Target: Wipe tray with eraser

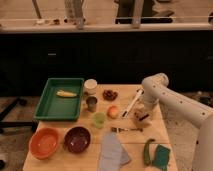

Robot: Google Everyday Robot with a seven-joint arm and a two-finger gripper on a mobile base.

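Observation:
I should grab the eraser by its body (143, 115) with my gripper next. Then I can carry it over to the green tray (46, 114).
The green tray (46, 114) sits at the table's left with a yellowish item (65, 93) lying in it. The eraser (141, 119), a small dark block, lies on the right half of the table. My gripper (142, 112) hangs at the end of the white arm (159, 89), directly over the eraser and close to it, with its jaws open. I cannot tell whether they touch the block. The tray is well to the left of the gripper.
A white-handled brush (131, 106) lies just left of the gripper. Nearby are an orange fruit (113, 111), a green cup (99, 119), a metal cup (91, 103) and a white cup (90, 86). In front lie an orange bowl (44, 142), purple bowl (77, 139), grey cloth (112, 150) and teal sponge (161, 155).

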